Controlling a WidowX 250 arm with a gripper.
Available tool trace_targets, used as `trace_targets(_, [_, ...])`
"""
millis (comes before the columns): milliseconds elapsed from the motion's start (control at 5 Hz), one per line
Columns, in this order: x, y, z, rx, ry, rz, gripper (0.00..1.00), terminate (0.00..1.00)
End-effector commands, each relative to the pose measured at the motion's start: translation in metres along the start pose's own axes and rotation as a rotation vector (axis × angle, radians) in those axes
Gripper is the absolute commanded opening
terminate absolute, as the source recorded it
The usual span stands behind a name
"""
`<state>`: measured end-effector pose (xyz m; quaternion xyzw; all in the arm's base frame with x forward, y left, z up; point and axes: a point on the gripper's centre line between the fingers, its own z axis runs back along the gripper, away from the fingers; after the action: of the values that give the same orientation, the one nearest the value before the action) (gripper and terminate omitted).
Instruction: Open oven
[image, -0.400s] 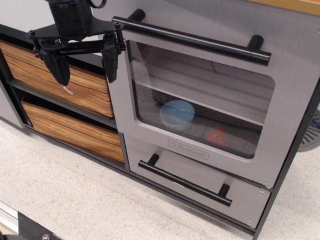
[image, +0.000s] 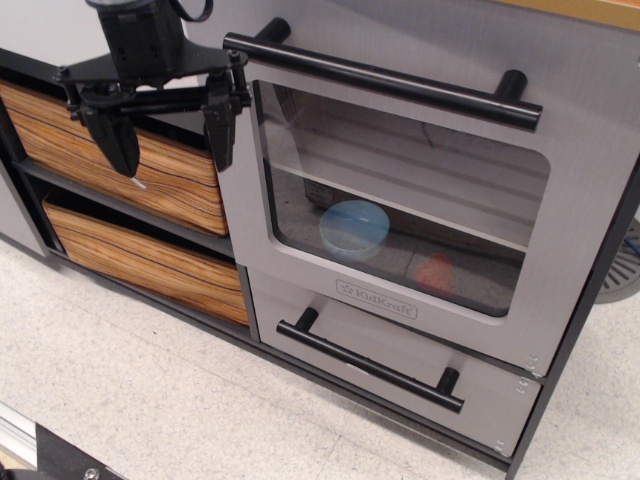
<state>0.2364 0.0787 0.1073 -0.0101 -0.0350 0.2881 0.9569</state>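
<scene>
My gripper grabs the door with the clear window (image: 400, 200) by its long black bar handle (image: 385, 80) next, to open the toy oven.
The toy oven (image: 420, 210) has a large silver-grey door with a rounded clear window, a "KidKraft" label (image: 377, 300) and a long black bar handle (image: 385, 80) along its top. The door is shut. Behind the window I see a grey shelf, a blue bowl (image: 353, 228) and an orange object (image: 436, 272). My black gripper (image: 165, 130) hangs at the upper left, in front of the upper wood-grain drawer, just left of the oven door's left edge. Its fingers (image: 220, 125) are spread wide and hold nothing.
A smaller windowless grey drawer (image: 390, 365) with a black bar handle (image: 368, 362) sits under the oven. Two wood-grain drawers (image: 150, 265) stack at the left. The speckled white floor (image: 150, 390) lies in front. A grey ribbed object (image: 625, 265) shows at the right edge.
The gripper has shifted slightly up; its fingers stay open. The oven door has not moved.
</scene>
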Motion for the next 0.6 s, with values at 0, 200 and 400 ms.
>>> trace_targets(0, [0.029,-0.031,0.049,-0.229,-0.089,0.294,1.0,0.0])
trace_targets(200, [0.044,-0.045,0.072,-0.329,-0.098,0.402,1.0,0.0])
trace_targets(400, [0.052,-0.055,0.074,-0.377,-0.119,0.445,1.0,0.0])
